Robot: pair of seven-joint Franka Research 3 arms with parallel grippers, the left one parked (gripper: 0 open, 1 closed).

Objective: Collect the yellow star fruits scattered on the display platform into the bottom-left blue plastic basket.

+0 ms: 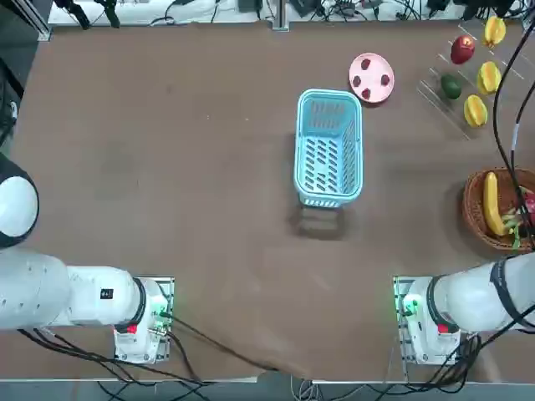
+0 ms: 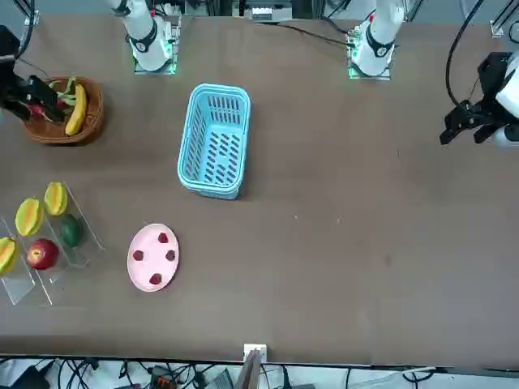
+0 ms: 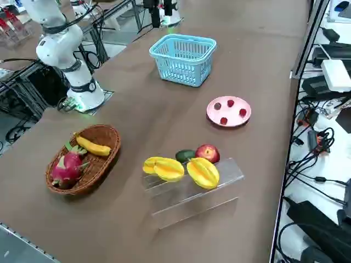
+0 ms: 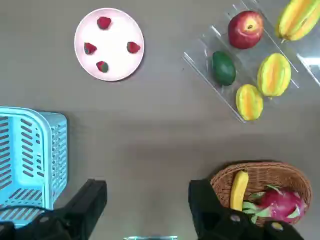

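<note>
A yellow star fruit has to go in the blue plastic basket (image 2: 215, 139), so my right gripper next needs to grab it by its raised middle line (image 2: 7, 254).
Three yellow star fruits (image 4: 273, 74) (image 4: 249, 101) (image 4: 298, 17) rest on the clear tiered display platform (image 4: 200, 56) at the table's far right, also seen from the side as star fruits (image 3: 203, 172) (image 3: 169, 170) (image 3: 149, 164) on the platform (image 3: 192, 204). From overhead the star fruits (image 1: 475, 109) (image 1: 488, 77) (image 1: 494, 31) sit one on each step. The light blue basket (image 1: 328, 150) (image 3: 182, 57) (image 4: 30, 160) stands empty mid-table. My right gripper (image 4: 147, 205) hangs high above the table between the blue basket and a wicker basket, open and holding nothing.
A red apple (image 4: 245, 29) and a green fruit (image 4: 223, 68) share the platform. A pink plate (image 4: 112, 50) carries several small red fruits. The brown wicker basket (image 4: 280, 172) holds a banana (image 4: 238, 189) and a dragon fruit (image 4: 277, 202).
</note>
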